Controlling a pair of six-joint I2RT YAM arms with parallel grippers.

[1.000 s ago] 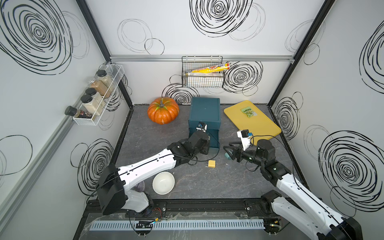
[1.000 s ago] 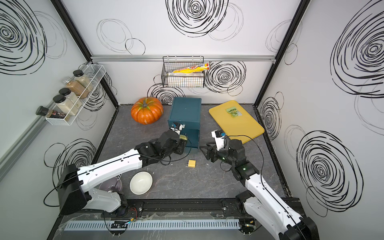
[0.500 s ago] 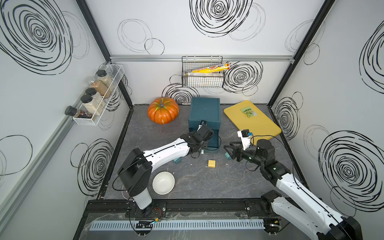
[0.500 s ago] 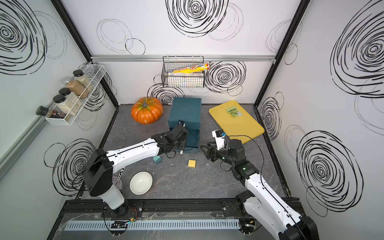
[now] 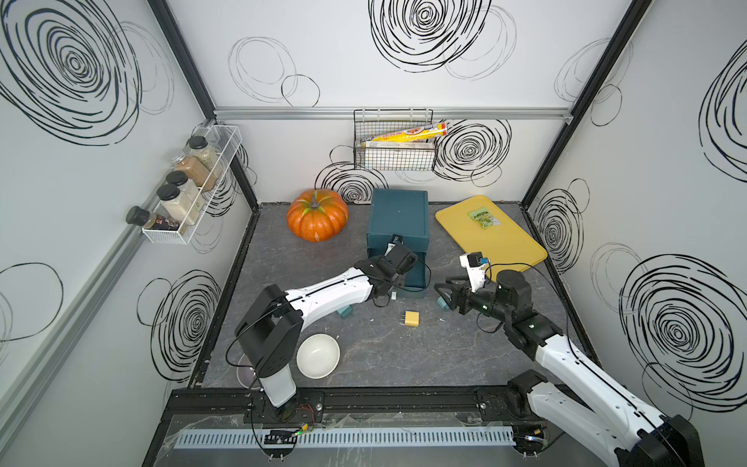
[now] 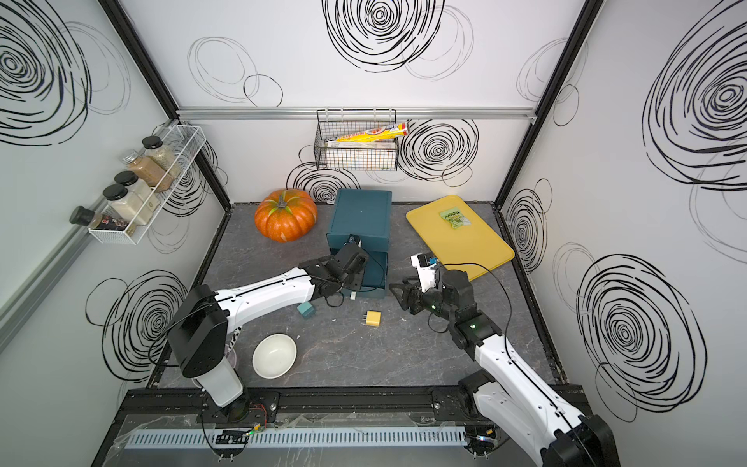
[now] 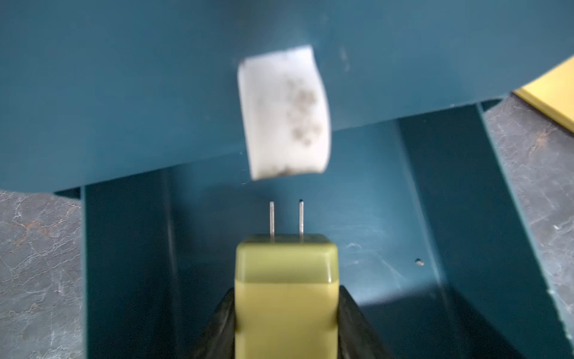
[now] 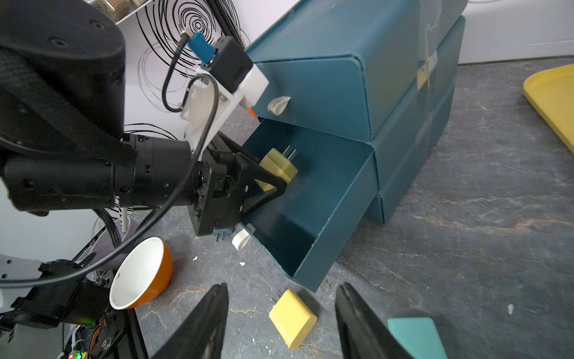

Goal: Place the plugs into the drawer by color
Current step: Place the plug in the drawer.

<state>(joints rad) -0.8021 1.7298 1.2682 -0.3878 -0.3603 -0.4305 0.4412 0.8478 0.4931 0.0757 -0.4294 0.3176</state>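
The yellow plug (image 7: 287, 308) hangs between the drawer's sides, over its bottom, near rim height; my left gripper should release it.
The drawer (image 5: 398, 220) chest is dark teal, and the drawer under its top one is pulled out (image 8: 313, 199). My left gripper (image 7: 285, 292) is shut on a pale yellow plug (image 8: 278, 166) and holds it over the open drawer, prongs toward the chest. In both top views its wrist (image 5: 398, 260) hides the jaws. A second yellow plug (image 5: 411, 318) (image 8: 292, 317) lies on the floor before the drawer. My right gripper (image 8: 283, 287) (image 5: 444, 291) hovers open near it. One teal plug (image 8: 416, 335) lies beside the right fingers, another (image 6: 306, 310) by the left arm.
A white bowl (image 5: 318, 356) with an orange outside stands near the front left. At the back are a pumpkin (image 5: 317, 220) left of the chest and a yellow tray (image 5: 489, 238) right of it. A wire basket (image 5: 394, 151) and a spice rack (image 5: 190, 190) hang on the walls.
My left arm's elbow has swung toward the middle, uncovering the teal plug beneath it. Its gripper has edged a little farther over the open drawer. The right arm has not moved.
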